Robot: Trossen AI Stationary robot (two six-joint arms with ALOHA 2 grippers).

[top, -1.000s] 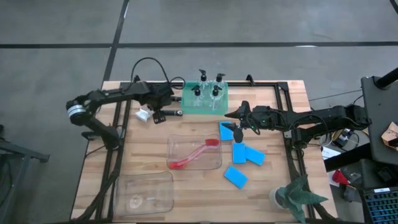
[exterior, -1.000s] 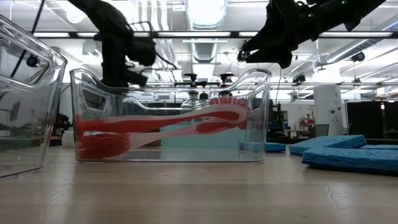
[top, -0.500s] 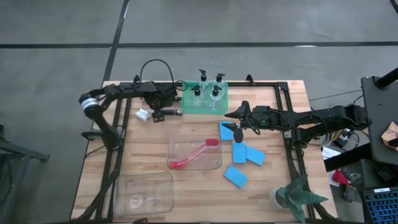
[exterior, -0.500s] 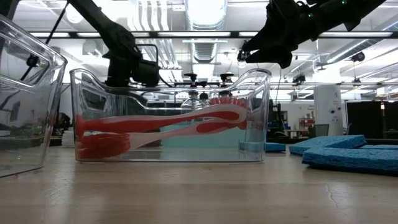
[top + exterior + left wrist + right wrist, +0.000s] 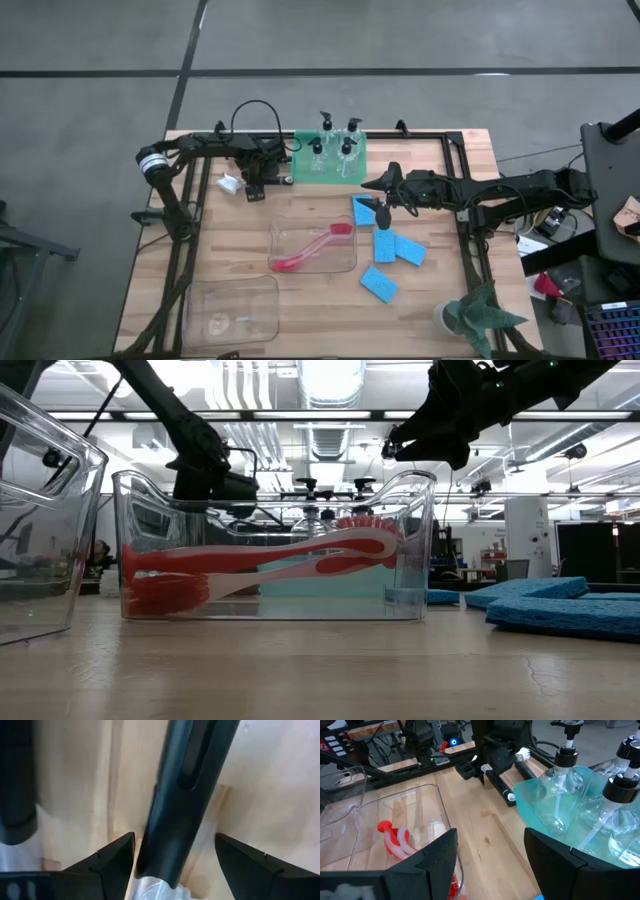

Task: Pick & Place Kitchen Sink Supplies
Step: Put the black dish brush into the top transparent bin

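Note:
My left gripper grips the brush's black handle next, to place the brush in the clear bin (image 5: 312, 243).
A black-handled brush (image 5: 272, 182) with a white head (image 5: 230, 183) lies flat on the table, left of the green tray (image 5: 330, 172). My left gripper (image 5: 172, 862) points down over it, open. Its fingers stand on either side of the black handle (image 5: 185, 785) without touching it. The tray holds several clear pump bottles (image 5: 326, 132). A red brush (image 5: 305, 252) lies in a clear bin (image 5: 345, 262). Several blue sponges (image 5: 385, 243) lie to the right of that bin. My right gripper (image 5: 384, 207) hangs open above the farthest sponge (image 5: 360, 210), with nothing between its fingers (image 5: 437, 855).
A second clear bin (image 5: 232, 310) stands at the near left. A potted plant (image 5: 475, 315) is at the near right corner. Black frame rails (image 5: 200, 200) run along the table's left, right and far edges. Bare wood lies between the tray and the bin holding the red brush.
My left gripper has come down toward the black brush, shifting slightly along the table and rolling a little. It has stayed open. The right arm and the objects have kept still.

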